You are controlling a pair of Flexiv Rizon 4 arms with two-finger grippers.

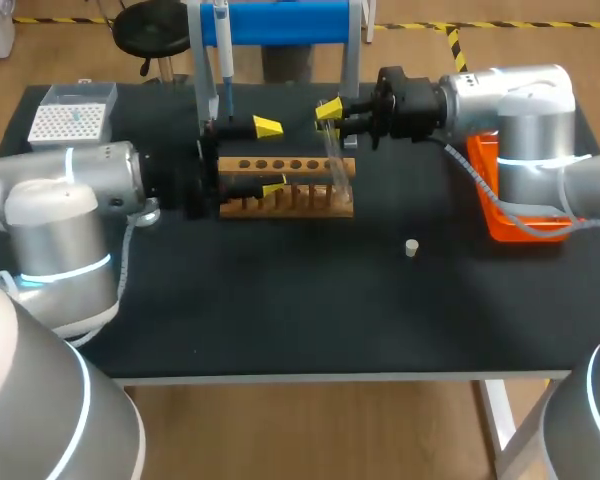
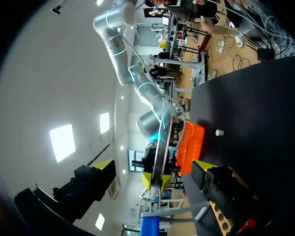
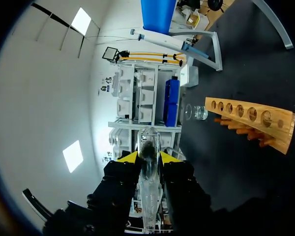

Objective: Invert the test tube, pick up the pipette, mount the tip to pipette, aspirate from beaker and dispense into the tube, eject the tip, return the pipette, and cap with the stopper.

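Observation:
Yellow fingers already cover the test tube's closed end, so I will next close my left gripper on the test tube near its free open end [image 1: 338, 165] [image 2: 164, 129].
A clear test tube [image 1: 338, 168] slants over the right end of the wooden rack [image 1: 280, 166], and my right gripper [image 1: 332, 118] is shut on its upper part. In the right wrist view the test tube [image 3: 148, 147] stands out between the yellow tips of my right gripper [image 3: 148, 158]. My left gripper [image 1: 270, 157] is open wide, its fingers straddling the rack's left half, empty. From the left wrist view, the test tube [image 2: 160, 160] hangs ahead between the open fingers [image 2: 104, 165]. The pipette [image 1: 223, 55] hangs on the blue stand [image 1: 280, 20]. A small stopper [image 1: 411, 248] lies on the mat.
A white tip box [image 1: 72, 120] sits at the back left. An orange tray [image 1: 502, 205] lies under my right arm. A glass beaker [image 3: 195, 113] stands left of the rack [image 3: 250, 120]. The black table's [image 1: 280, 310] front half is bare mat.

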